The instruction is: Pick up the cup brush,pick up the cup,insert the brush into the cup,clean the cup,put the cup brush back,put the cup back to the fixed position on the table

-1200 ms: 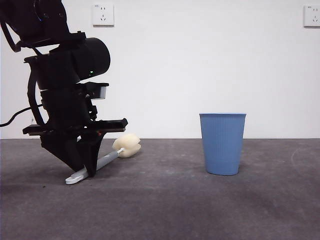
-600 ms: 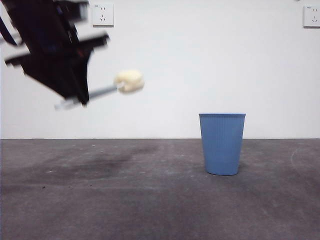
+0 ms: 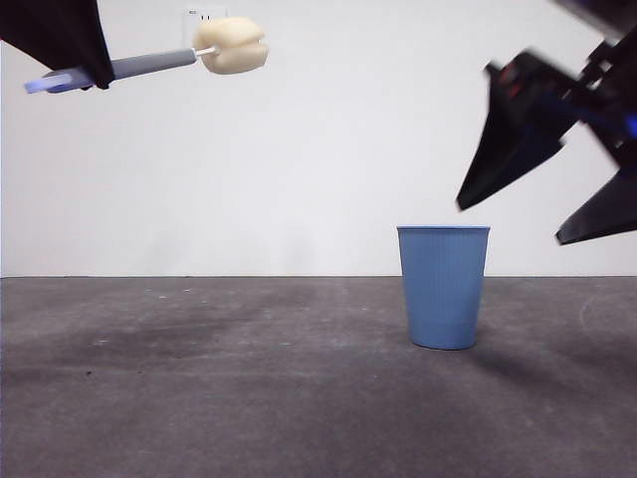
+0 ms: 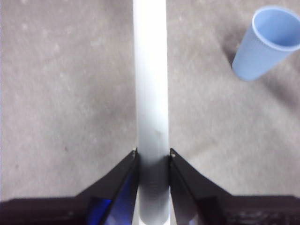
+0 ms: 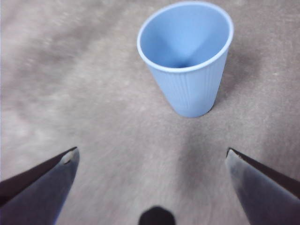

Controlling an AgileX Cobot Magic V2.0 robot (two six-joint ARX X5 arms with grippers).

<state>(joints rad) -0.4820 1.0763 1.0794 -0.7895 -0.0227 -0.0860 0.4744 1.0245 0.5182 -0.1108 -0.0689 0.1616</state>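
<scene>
My right gripper is to grab the blue cup by its ribbed side (image 3: pixel 442 294) (image 5: pixel 190 89) next, so the cup stays steady for the brush.
The cup brush (image 3: pixel 159 62) hangs high at the top left, its cream sponge head (image 3: pixel 232 46) pointing right. My left gripper (image 4: pixel 152 157) is shut on the grey handle (image 4: pixel 151 93), which runs up the middle of the left wrist view. The blue ribbed cup (image 3: pixel 443 286) stands upright on the table (image 3: pixel 249 398), right of centre, and also shows as the cup (image 4: pixel 267 42) in the left wrist view. My right gripper (image 3: pixel 537 194) hovers open above and to the right of the cup. In the right wrist view the cup (image 5: pixel 187 61) lies ahead of the wide-apart jaws.
A white wall with two power sockets, one (image 3: pixel 622 20) at the upper right, stands behind the table. The dark grey table surface (image 5: pixel 70 93) around the cup bears only faint scuffs.
The left gripper has lifted the brush from the table up to the top left. The right arm has come into view from the upper right, above the cup.
</scene>
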